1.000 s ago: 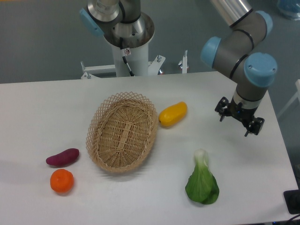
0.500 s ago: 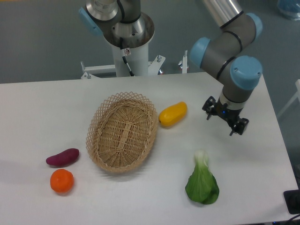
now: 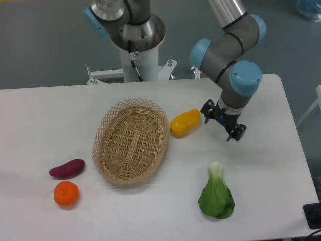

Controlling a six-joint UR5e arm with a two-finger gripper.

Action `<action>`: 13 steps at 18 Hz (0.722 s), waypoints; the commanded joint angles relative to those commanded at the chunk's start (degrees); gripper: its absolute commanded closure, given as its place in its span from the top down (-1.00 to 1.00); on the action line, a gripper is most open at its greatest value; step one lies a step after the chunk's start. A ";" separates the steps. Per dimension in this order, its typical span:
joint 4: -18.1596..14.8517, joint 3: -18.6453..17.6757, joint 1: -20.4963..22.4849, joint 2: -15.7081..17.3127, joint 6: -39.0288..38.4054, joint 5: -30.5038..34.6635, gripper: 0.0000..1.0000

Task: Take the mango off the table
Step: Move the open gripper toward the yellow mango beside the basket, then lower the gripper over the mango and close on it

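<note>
My gripper grabs the mango by its rounded middle (image 3: 185, 123) next, to pick it up.
The mango (image 3: 184, 122) is a smooth yellow-orange oblong fruit lying on the white table (image 3: 60, 120), just right of the wicker basket. My gripper (image 3: 222, 127) hangs over the table a short way right of the mango, not touching it. Its two black fingers are spread apart and nothing is between them.
An empty oval wicker basket (image 3: 131, 141) stands left of the mango. A purple sweet potato (image 3: 67, 168) and a round orange fruit (image 3: 66, 194) lie at the front left. A green bok choy (image 3: 216, 195) lies at the front right, below the gripper. The arm's base (image 3: 136, 42) stands behind the table.
My gripper has moved left across the table, from near the right edge to close beside the mango. The objects on the table have not moved.
</note>
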 joint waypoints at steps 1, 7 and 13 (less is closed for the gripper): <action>0.00 -0.44 -0.09 0.09 0.00 -0.44 1.00; 0.00 -3.69 -0.09 2.02 0.09 -0.79 1.00; 0.00 -6.24 -0.44 3.69 0.09 -1.23 1.00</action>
